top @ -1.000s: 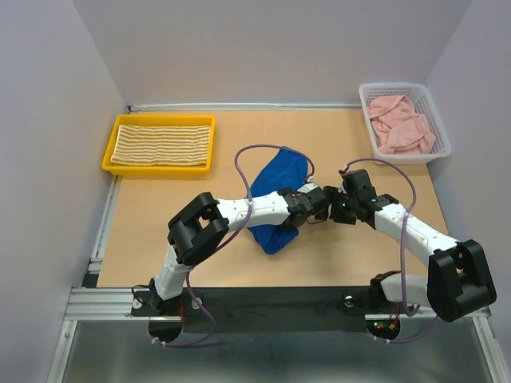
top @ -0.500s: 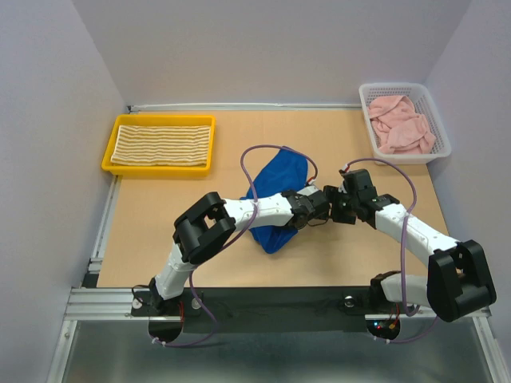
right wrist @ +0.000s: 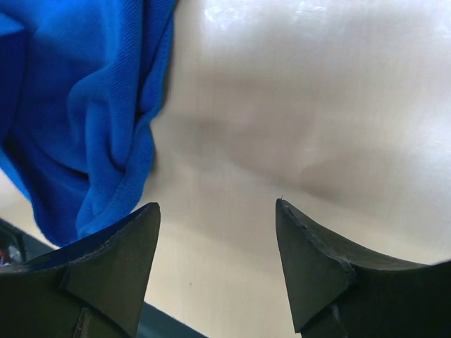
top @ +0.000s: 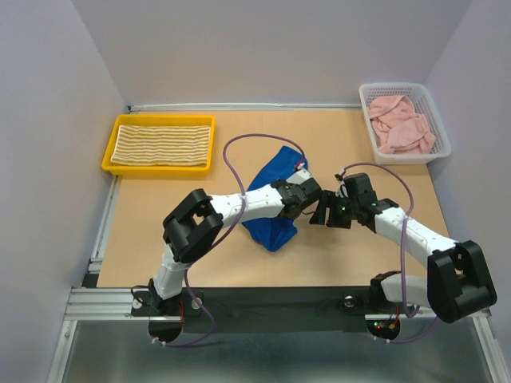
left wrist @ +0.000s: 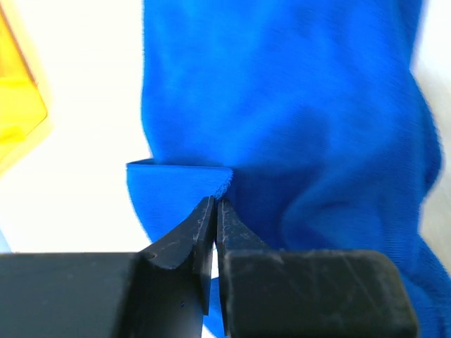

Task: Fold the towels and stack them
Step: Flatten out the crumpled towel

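The blue towel needs to be spread flat for folding, so next I should grab the towel by its edge (top: 293,229) (right wrist: 139,159) with my right gripper, away from where my left gripper holds it.
The blue towel (top: 272,228) lies crumpled in the middle of the table. My left gripper (top: 308,194) is at the towel's left edge. In the left wrist view the left gripper (left wrist: 215,201) has its jaws pinched together on a folded edge of the blue towel (left wrist: 296,105). My right gripper (top: 322,214) sits just right of the towel, open, and in its wrist view the right gripper (right wrist: 217,205) has only bare table between its fingers, with the blue towel (right wrist: 77,105) at its left. The striped towel (top: 162,144) lies flat in a yellow tray (top: 157,169). Pink towel cloth (top: 403,126) is heaped in a white basket (top: 367,120).
The yellow tray stands at the far left and the white basket at the far right corner. Both arms meet near the table's middle, their purple cables (top: 239,152) looping above. Walls close in the left, back and right sides.
My left gripper has closed on the blue towel's edge and shifted slightly back and left. The right gripper has drawn a little toward the near side, still open.
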Robot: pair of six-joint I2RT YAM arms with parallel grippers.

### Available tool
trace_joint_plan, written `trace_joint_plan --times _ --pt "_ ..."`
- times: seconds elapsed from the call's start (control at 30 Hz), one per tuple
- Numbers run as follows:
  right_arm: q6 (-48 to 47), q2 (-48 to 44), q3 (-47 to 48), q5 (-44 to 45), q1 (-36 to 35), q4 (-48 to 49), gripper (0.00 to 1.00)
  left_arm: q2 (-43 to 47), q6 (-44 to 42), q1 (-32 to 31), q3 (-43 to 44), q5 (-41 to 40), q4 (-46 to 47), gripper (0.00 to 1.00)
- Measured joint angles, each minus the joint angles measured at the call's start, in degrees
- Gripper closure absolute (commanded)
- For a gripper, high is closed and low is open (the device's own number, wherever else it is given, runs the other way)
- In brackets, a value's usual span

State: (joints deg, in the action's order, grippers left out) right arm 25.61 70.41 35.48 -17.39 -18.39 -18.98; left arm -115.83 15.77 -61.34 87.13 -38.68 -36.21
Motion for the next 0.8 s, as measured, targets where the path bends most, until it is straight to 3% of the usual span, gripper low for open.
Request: trace_joint_plan --times 0.17,0.6,0.8 --pt "0.9 0.0 -0.8 -3.7 0.0 1.9 0.29 5.4 2.6 2.6 -3.8 0.3 2.0 0.99" --pt "12.0 4.3 -5.1 -10.9 -3.8 15.4 0.29 22.9 10.6 8.0 -18.3 7.4 9.0 1.0" --pt "14.8 6.8 -5.3 -7.6 -5.2 19.3 0.41 30.8 13.0 9.7 -23.3 8.9 10.4 1.0"
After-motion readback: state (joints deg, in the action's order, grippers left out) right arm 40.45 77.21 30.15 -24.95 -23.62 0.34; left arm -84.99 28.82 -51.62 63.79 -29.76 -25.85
